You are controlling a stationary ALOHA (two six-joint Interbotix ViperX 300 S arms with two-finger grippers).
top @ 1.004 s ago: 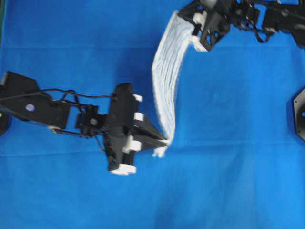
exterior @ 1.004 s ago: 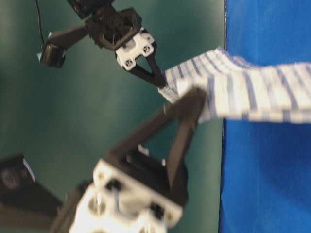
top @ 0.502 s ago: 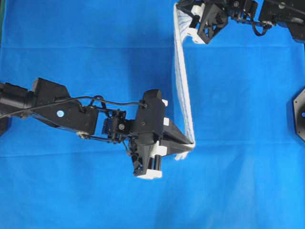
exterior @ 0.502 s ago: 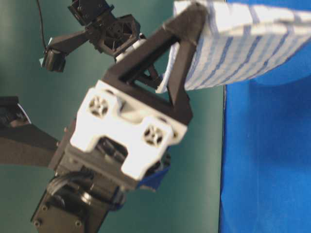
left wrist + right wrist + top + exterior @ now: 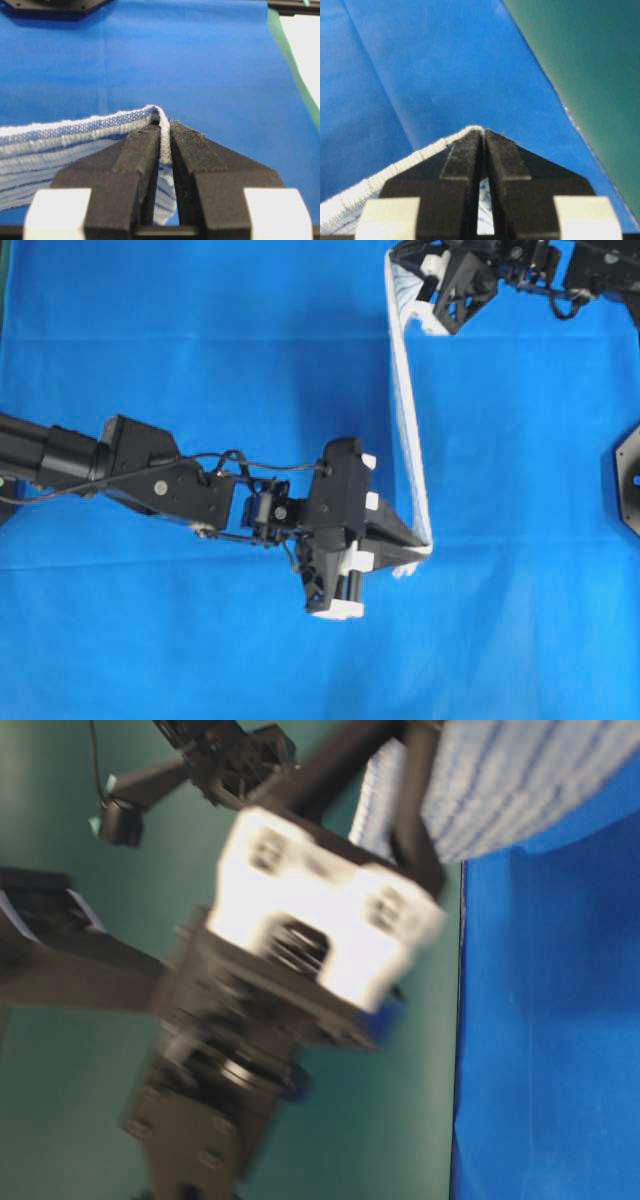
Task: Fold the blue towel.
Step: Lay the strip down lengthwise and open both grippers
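Note:
My right gripper should keep holding the towel and lower it about 4 cm before letting go, because the striped towel (image 5: 405, 400) hangs stretched and its held hem is above the blue covering.
The towel (image 5: 408, 420), white with thin blue stripes, hangs stretched in the air between both grippers and shows edge-on as a narrow strip from above. My left gripper (image 5: 424, 548) is shut on its near corner. In the left wrist view the hem is pinched between the fingers of the left gripper (image 5: 165, 135), and the towel (image 5: 75, 145) runs off to the left. My right gripper (image 5: 400, 262) is shut on the far corner at the top edge. In the right wrist view the right gripper (image 5: 483, 137) pinches the towel's hem (image 5: 380, 185). The towel (image 5: 520, 780) crosses the top of the table-level view.
The bright-blue table covering (image 5: 200, 360) lies under everything. A black arm base (image 5: 628, 478) sits at the right edge. Green surface (image 5: 580, 50) lies beyond the covering's edge. The left gripper's white block (image 5: 330, 920) fills much of the table-level view.
Both grippers moved right with their towel corners, the left one much further. The towel went from a bowed, wider band to a straight strip seen edge-on.

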